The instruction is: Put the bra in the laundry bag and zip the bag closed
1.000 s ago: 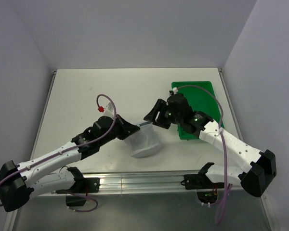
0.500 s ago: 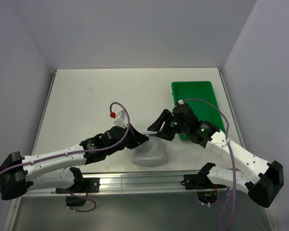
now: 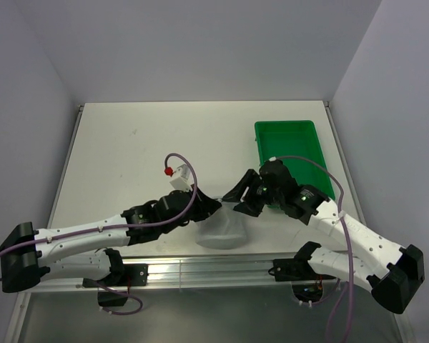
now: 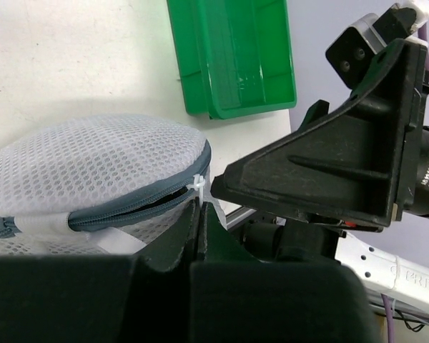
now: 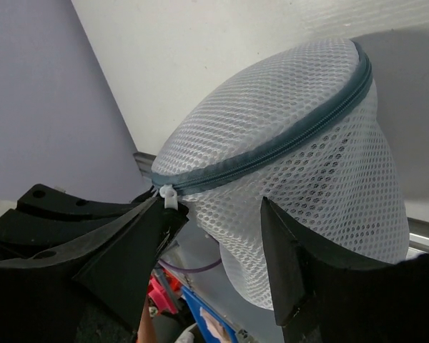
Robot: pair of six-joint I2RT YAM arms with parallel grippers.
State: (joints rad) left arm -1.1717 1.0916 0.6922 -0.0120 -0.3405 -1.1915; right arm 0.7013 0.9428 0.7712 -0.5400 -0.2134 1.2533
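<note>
The laundry bag's closed zipper edge (image 3: 227, 202) (image 5: 201, 179) is beside the pull. My right gripper should grab it there next to hold it steady while my left gripper zips the bag closed.
The laundry bag (image 3: 222, 230) is a pale mesh pouch with a grey zipper, hanging from my left gripper above the table, near its front edge. It bulges in the left wrist view (image 4: 93, 168) and the right wrist view (image 5: 300, 157). My left gripper (image 3: 213, 208) is shut, its tips (image 4: 199, 207) pinching the white zipper pull (image 4: 198, 187) at the bag's end. A short dark slit of zipper stays open beside the pull. My right gripper (image 3: 236, 201) is open, and the bag's end sits between its spread fingers (image 5: 300, 271). The bra is hidden.
A green plastic tray (image 3: 289, 146) stands at the right, just behind the right arm; it also shows in the left wrist view (image 4: 232, 57). The metal rail of the table's front edge (image 3: 214, 270) runs close below the bag.
Both grippers and the bag have shifted toward the front edge and slightly right. The right gripper has come lower. The left gripper has moved right, carrying the bag with it.
</note>
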